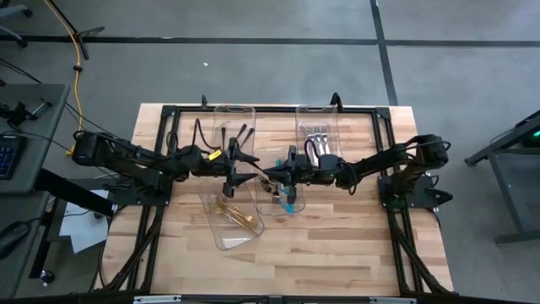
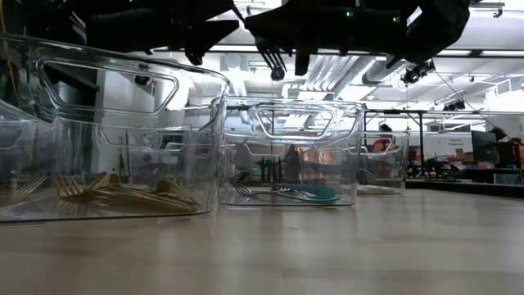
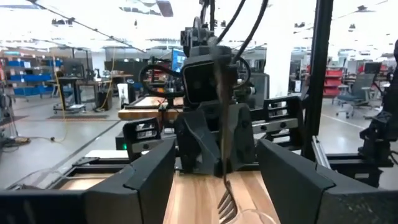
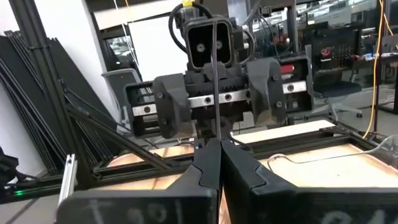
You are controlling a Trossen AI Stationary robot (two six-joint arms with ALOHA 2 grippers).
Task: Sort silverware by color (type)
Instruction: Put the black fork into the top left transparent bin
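Observation:
I need to grab the dark fork's handle [image 3: 222, 78] with my left gripper next, to sort the fork with the black silverware.
A slim dark fork [image 3: 220, 106] stands upright in the air over the table's middle, tines [image 3: 227, 202] down. My right gripper [image 4: 214, 155] is shut on it, reaching in level from the table's right. My left gripper [image 3: 217, 186] faces it from the left, open, with one finger on either side of the fork and touching nothing. In the high view the two grippers meet tip to tip, left [image 1: 251, 173] and right [image 1: 272, 175], above the clear bins. My right gripper pinches the fork's handle [image 4: 214, 134] between its two shut fingers, about midway along the fork. The fingers come level from the table's right and lie across it. The fork is upright and lifted clear, with handle [image 4: 214, 74] above the fingers and tines below.
Several clear bins lie below the grippers. One at the far left [image 1: 234, 127] holds black pieces, one at the far right [image 1: 317, 127] silver forks, one at the near left [image 1: 232, 221] gold ones, and a middle one [image 2: 291, 156] teal-handled pieces [image 1: 289, 205]. Bare wood lies along the near edge.

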